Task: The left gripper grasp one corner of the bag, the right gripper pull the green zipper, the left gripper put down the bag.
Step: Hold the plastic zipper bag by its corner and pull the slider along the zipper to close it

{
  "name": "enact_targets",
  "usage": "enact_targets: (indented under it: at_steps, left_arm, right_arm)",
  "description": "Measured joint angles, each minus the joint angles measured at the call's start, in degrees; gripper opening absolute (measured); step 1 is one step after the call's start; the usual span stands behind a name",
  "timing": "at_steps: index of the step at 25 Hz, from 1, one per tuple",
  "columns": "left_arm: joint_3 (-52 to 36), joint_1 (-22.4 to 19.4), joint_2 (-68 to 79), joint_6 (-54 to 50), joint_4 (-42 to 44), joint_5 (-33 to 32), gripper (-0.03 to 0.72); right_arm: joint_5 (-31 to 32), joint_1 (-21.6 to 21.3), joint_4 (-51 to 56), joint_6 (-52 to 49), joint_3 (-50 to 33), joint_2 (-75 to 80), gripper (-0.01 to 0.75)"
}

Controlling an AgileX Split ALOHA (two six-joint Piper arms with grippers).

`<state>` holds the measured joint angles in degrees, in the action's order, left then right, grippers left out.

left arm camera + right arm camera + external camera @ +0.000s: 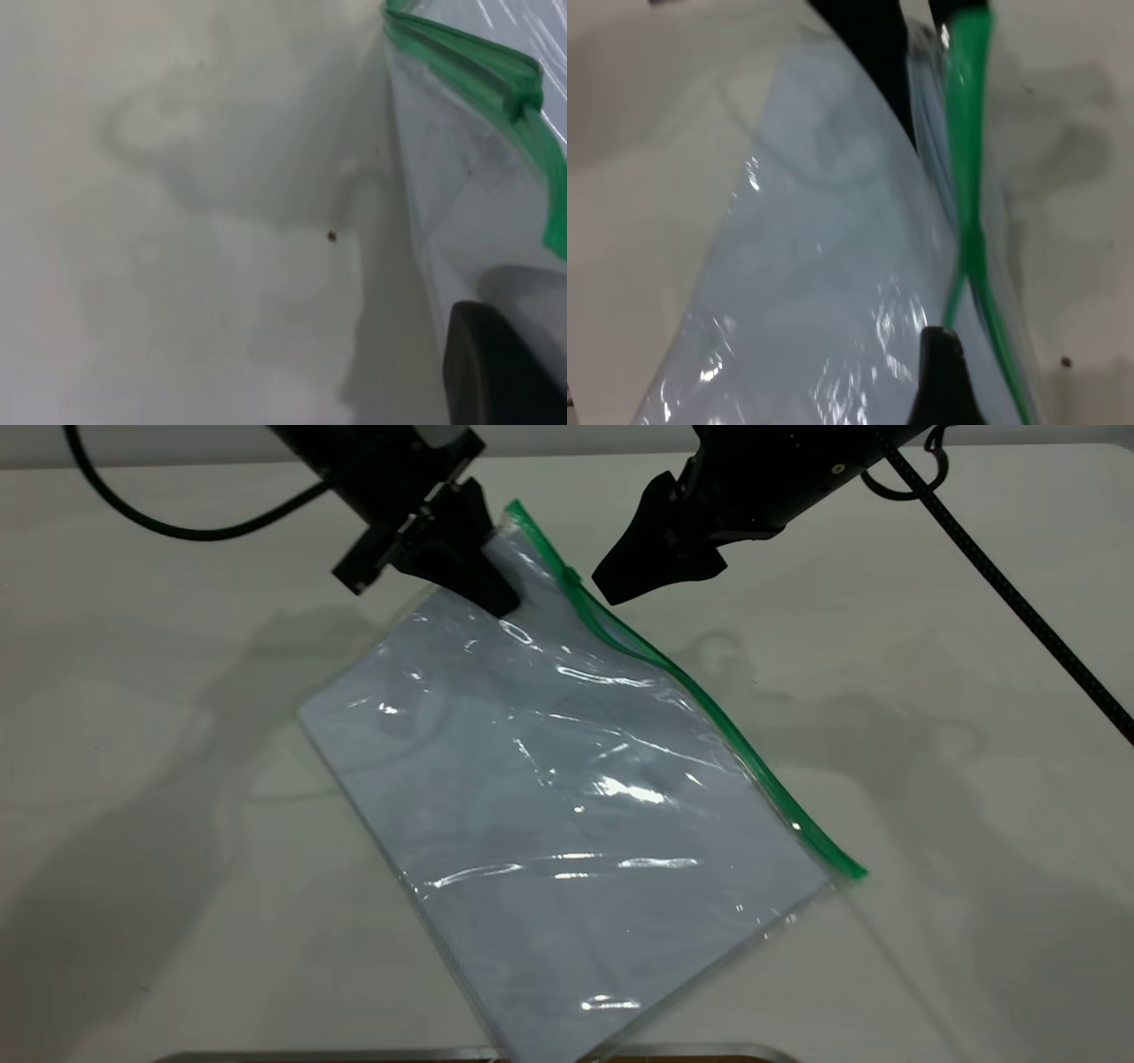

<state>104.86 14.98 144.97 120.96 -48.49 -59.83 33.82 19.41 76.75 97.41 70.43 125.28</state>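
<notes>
The slider tab (573, 576) is the part my right gripper needs to grip next on the green zipper (709, 708), and then it can pull the zipper along the bag.
The bag (567, 797), a clear pouch with white paper inside, lies slanted on the white table with its far corner lifted. My left gripper (494, 592) is shut on that lifted corner; one of its fingers (505, 372) shows against the plastic. The green zipper (709, 708) runs along the bag's right long edge, with its slider tab (573, 576) near the lifted end. In the right wrist view the green zipper (966, 159) splits into two strands near my finger (943, 376). My right gripper (656, 576) is open, just right of the slider and not touching it.
The white table (930, 779) spreads all round the bag. A black cable (1019, 602) runs down the right side from the right arm. A thin rim of some object (354, 1056) shows at the front edge.
</notes>
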Motion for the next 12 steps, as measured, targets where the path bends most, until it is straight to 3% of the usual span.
enact_targets:
  at_steps: [6, 12]
  left_arm:
    - [0.0, 2.72, 0.0, 0.0, 0.0, 2.72, 0.053]
    - [0.0, 2.96, 0.05, 0.0, 0.0, 3.19, 0.053]
  right_arm:
    - [4.6, 0.0, 4.03, 2.69, 0.0, 0.24, 0.579]
    - [4.4, 0.0, 4.45, 2.86, 0.0, 0.81, 0.579]
